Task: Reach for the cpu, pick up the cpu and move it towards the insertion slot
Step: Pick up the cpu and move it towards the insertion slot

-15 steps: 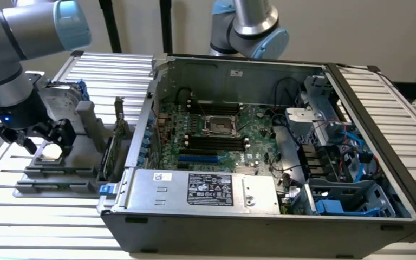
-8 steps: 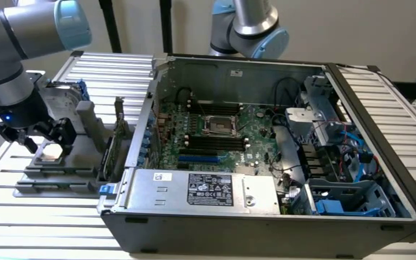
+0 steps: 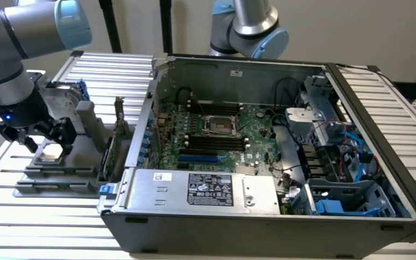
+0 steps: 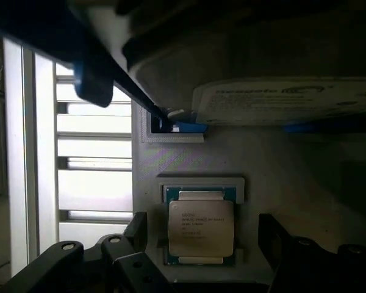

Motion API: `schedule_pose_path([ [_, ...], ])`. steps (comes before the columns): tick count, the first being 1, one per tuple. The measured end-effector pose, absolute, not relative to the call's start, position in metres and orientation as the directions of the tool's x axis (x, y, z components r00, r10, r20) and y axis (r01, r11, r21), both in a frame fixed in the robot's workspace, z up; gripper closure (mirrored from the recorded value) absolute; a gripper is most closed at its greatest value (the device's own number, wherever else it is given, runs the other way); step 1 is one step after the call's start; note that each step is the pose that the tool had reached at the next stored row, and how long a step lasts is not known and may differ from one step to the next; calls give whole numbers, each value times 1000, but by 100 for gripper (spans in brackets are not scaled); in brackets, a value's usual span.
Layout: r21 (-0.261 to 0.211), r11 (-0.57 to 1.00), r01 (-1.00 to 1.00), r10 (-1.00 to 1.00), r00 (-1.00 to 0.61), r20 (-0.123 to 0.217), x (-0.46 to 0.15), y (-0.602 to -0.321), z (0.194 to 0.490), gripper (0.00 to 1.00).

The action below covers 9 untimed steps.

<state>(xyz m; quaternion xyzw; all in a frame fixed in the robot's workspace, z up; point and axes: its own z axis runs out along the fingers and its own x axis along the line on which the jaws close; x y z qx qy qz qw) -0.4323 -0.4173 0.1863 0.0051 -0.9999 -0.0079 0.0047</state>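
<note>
The holder's raised ledges wrap two of the cpu's side edges. I need to grab the cpu by its other two side edges next with my gripper, since those are open.
The cpu (image 3: 51, 154) (image 4: 201, 229), a small square chip with a silvery top, lies flat in a recess of the grey holder (image 3: 56, 174) at the exterior view's left. My gripper (image 3: 49, 145) (image 4: 204, 237) hangs just above it and is open. One black finger (image 4: 139, 227) stands on each side of the chip, and neither touches it. The insertion slot (image 3: 220, 125), a shiny metal frame with a dark centre, sits on the motherboard inside the open computer case, well off towards the exterior view's right.
An upright silver hard drive (image 4: 280, 79) with a blue bracket stands in the holder just behind the cpu. The case wall (image 3: 132, 141) rises between the holder and the motherboard. A power supply (image 3: 208, 189) fills the case's front. A second arm (image 3: 248, 27) stands behind the case.
</note>
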Motion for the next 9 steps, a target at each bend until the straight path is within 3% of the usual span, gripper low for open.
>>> schedule_pose_path([
  [9,16,1000,-10,-10,-1000,9,-433,-418,185,18],
])
